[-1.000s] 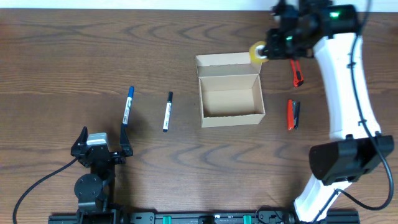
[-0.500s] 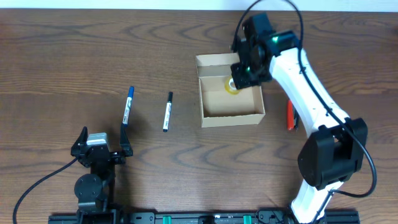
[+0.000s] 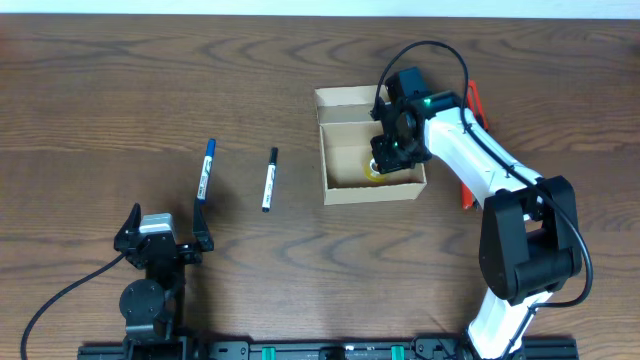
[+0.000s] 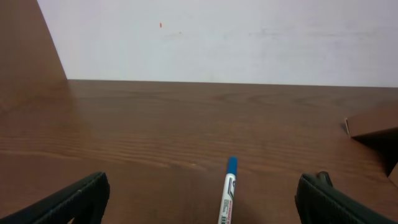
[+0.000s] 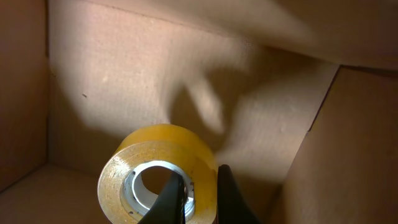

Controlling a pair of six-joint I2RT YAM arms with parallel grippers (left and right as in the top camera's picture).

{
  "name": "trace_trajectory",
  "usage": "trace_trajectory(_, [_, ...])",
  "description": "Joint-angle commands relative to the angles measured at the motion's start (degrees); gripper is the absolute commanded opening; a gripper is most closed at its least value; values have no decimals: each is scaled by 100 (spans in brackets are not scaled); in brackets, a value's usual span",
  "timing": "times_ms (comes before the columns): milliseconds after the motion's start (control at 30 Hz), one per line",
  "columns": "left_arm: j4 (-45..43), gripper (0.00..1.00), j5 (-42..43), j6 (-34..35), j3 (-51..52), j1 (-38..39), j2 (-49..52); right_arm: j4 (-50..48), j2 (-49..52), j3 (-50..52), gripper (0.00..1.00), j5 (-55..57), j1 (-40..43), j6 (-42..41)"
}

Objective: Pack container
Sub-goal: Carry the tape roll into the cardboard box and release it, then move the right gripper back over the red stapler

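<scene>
The tape roll's side (image 3: 373, 173) (image 5: 177, 134) is between my fingers and the roll hangs inside the container a short way above the bottom, so my right gripper will let go of the tape roll.
The container (image 3: 343, 182) is a small tan cardboard box with its lid flap open at the back, in the middle of the table. My right gripper (image 3: 383, 160) reaches down into its right side and is shut on a roll of yellow tape (image 3: 374, 170). In the right wrist view one finger is inside the roll's core and one outside, clamping the tape roll's (image 5: 152, 165) wall, with the container's walls (image 5: 112, 81) all around. My left gripper (image 3: 160, 232) is open and empty at the front left, with a blue marker (image 4: 228, 190) lying between its fingers' line of sight.
A blue marker (image 3: 205, 170) and a black marker (image 3: 269, 179) lie left of the container. A red-handled item (image 3: 474, 98) and another red item (image 3: 466, 196) lie to the right, partly hidden by my right arm.
My right gripper carried the tape roll from above the container's back right corner down into the container. The left arm has not moved.
</scene>
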State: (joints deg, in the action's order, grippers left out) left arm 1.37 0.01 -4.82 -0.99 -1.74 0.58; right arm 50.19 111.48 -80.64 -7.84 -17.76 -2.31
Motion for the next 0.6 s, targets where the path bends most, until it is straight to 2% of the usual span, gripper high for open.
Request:
trace_trajectory(0, [302,95,96,-79,74,-22,-37,-59,-37,33,2,35,-33,72])
trace_trajectory(133, [302,95,96,-79,74,-22,-37,-92,-37,33,20,35,-33,70])
trace_trajectory(167, [302,95,96,-79,74,-22,-37,-96,-37,33,28,35,-33,72])
trace_trajectory(233, [302,95,96,-79,74,-22,-37,-118,-37,31,35,35,-33,118])
trace_trajectory(567, [302,95,96,-79,74,-22,-37,136,-37,-363,38,28,-33,111])
